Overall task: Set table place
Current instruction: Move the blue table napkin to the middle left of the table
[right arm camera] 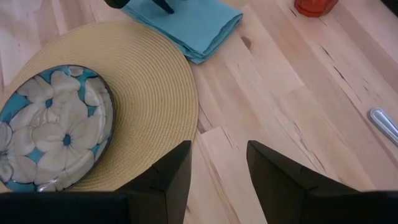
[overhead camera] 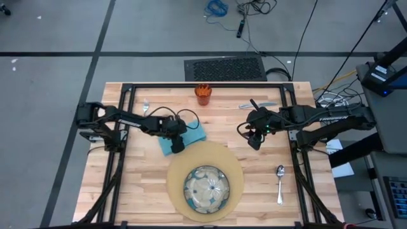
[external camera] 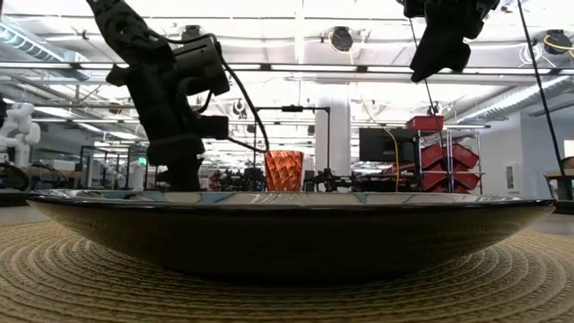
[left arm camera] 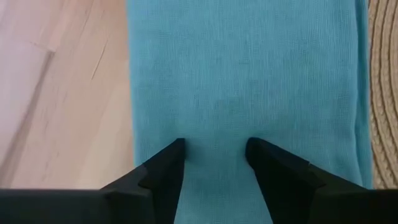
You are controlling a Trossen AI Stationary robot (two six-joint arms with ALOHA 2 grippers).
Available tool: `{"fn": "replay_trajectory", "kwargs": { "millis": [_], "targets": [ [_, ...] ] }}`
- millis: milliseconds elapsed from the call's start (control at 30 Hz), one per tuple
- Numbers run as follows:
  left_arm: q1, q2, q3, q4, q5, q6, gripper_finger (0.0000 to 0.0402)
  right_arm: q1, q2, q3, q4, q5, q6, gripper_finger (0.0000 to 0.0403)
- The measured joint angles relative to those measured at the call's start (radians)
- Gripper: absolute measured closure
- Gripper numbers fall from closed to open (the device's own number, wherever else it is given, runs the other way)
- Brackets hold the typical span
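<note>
I should next use my left gripper to grab the folded teal napkin by its flat middle (overhead camera: 182, 137) (left arm camera: 219, 144) and set it beside the mat.
The teal napkin (overhead camera: 191, 132) lies folded and flat on the table (overhead camera: 127, 184), beside the far-left rim of the round tan mat (overhead camera: 235, 175). The blue-green flowered dish (overhead camera: 206, 189) sits on the mat. My left gripper (left arm camera: 216, 149) is open and points down over the napkin (left arm camera: 249, 74). It also shows in the high view (overhead camera: 177, 145). My right gripper (right arm camera: 219, 149) is open and empty, high above bare wood to the right of the mat (overhead camera: 255, 141). My left gripper's open fingertips (left arm camera: 177, 152) stand from above at the napkin's flat top (left arm camera: 214, 124), away from its edges. I cannot tell whether they touch the cloth. The napkin lies flat on the table.
The orange cup (overhead camera: 203, 95) stands at the far edge, in the middle. The fork (overhead camera: 145, 107) lies at the far left and the knife (overhead camera: 257, 105) at the far right. The spoon (overhead camera: 280, 183) lies to the right of the mat.
</note>
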Motion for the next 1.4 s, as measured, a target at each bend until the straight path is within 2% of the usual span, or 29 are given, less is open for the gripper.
{"fn": "replay_trajectory", "kwargs": {
  "millis": [167,333,533,833,967,1400],
  "targets": [
    [-0.008,-0.011,0.0,-0.038,0.0,-0.066,0.027,0.0,0.0,0.0,0.0,0.0,0.0,0.0257],
    [-0.023,-0.012,0.002,-0.147,0.0,-0.21,0.0316,0.0,0.0,0.0,-0.002,0.0,-0.001,0.0257],
    [-0.092,-0.014,0.003,-0.241,0.005,-0.43,0.0331,0.0,0.0,0.0,-0.001,0.0,-0.021,0.0257],
    [-0.293,-0.036,0.003,-0.408,0.002,-0.771,0.0331,0.0,0.0,0.0,-0.002,-0.023,-0.045,0.0257],
    [-0.406,-0.057,-0.003,-0.5,0.04,-0.939,0.0331,0.0,0.0,0.0,-0.005,-0.026,-0.06,0.0257],
    [-0.742,-0.071,0.039,-0.484,0.137,-1.59,0.0331,0.002,0.0,0.0,-0.031,-0.079,-0.121,0.0257]
  ]
}}
